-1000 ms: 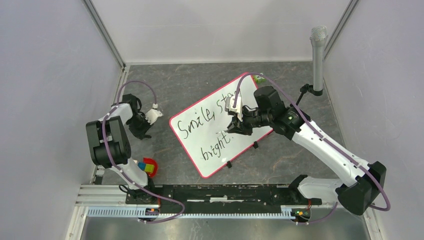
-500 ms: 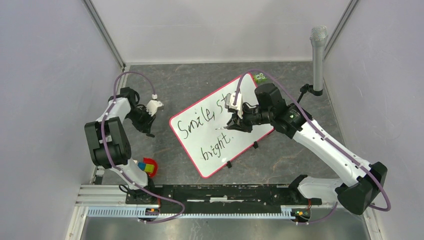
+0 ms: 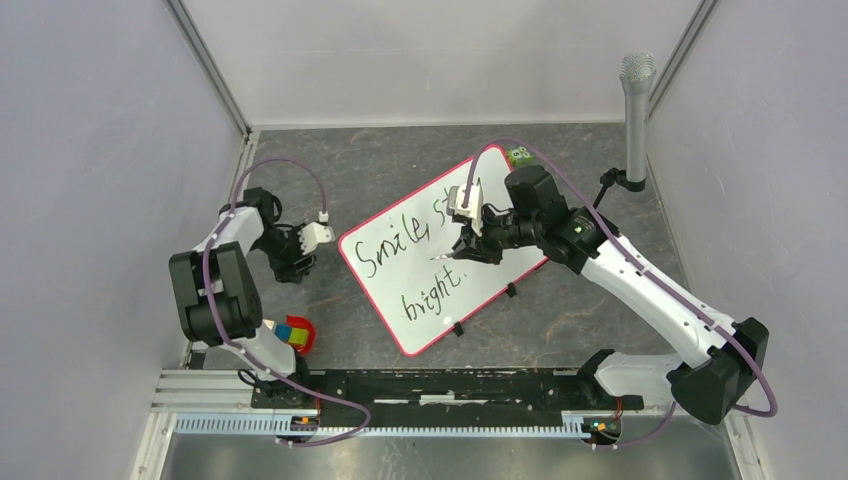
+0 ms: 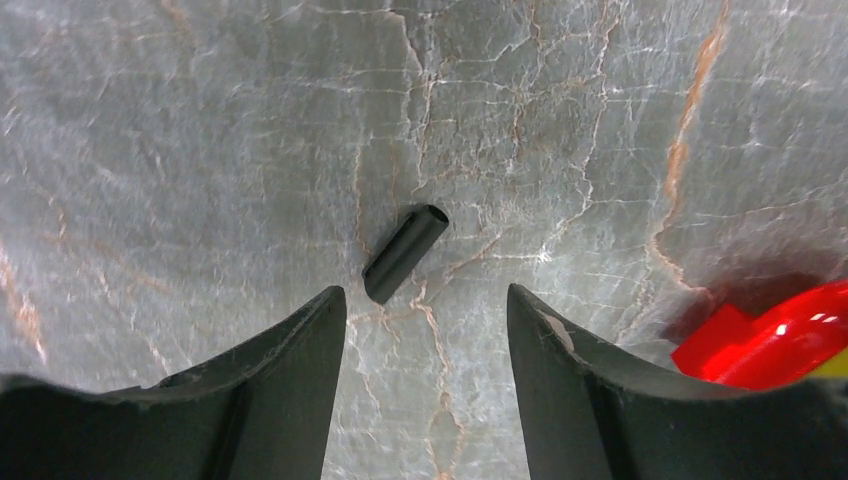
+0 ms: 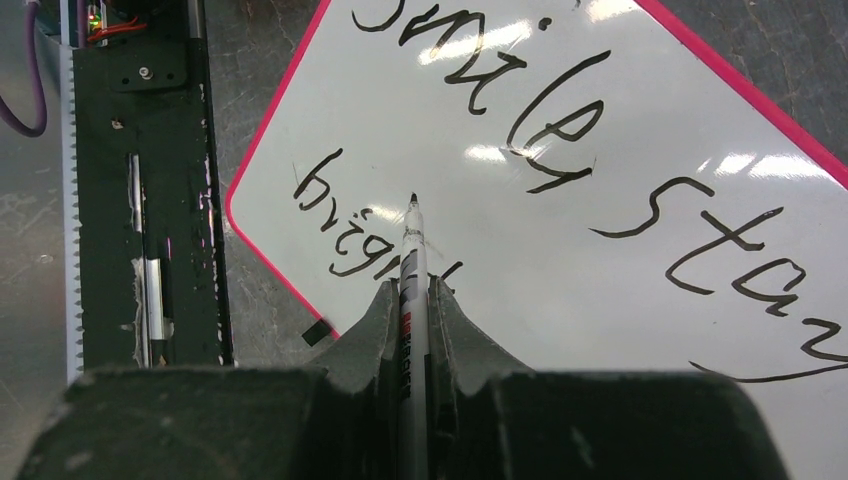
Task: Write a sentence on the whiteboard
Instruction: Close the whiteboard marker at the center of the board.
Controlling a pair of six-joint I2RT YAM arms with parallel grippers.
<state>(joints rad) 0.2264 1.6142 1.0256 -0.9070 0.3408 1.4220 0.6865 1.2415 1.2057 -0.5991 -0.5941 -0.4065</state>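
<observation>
My left gripper should next grab the black cap by its closed end (image 4: pixel 387 277), with the cap's opening facing outward, so the white marker can be capped.
The whiteboard (image 3: pixel 385 290), white with a pink frame, lies tilted on the stone table. The sentence (image 3: pixel 400 245) in black script reads "Smile, stay bright." in two lines. My right gripper (image 3: pixel 468 245) hangs over the board's middle, shut on a white marker (image 5: pixel 413 265). The marker's tip (image 5: pixel 412 198) sits by the word "bright" of the sentence (image 5: pixel 345 225) on the whiteboard (image 5: pixel 600 300). My left gripper (image 3: pixel 300 262) is left of the board, open over bare table. A small black cap (image 4: pixel 404 253) lies on the stone just beyond its fingertips (image 4: pixel 325 305), touching neither.
A red dish with coloured blocks (image 3: pixel 298 335) sits near the left arm's base and shows as a red edge (image 4: pixel 780 335) in the left wrist view. A microphone on a stand (image 3: pixel 636 110) rises at the back right. A small green item (image 3: pixel 518 156) lies by the board's far corner.
My left gripper's jaws have opened and its wrist has swung a little toward the board. The right gripper with the marker has shifted slightly up and left over the board.
</observation>
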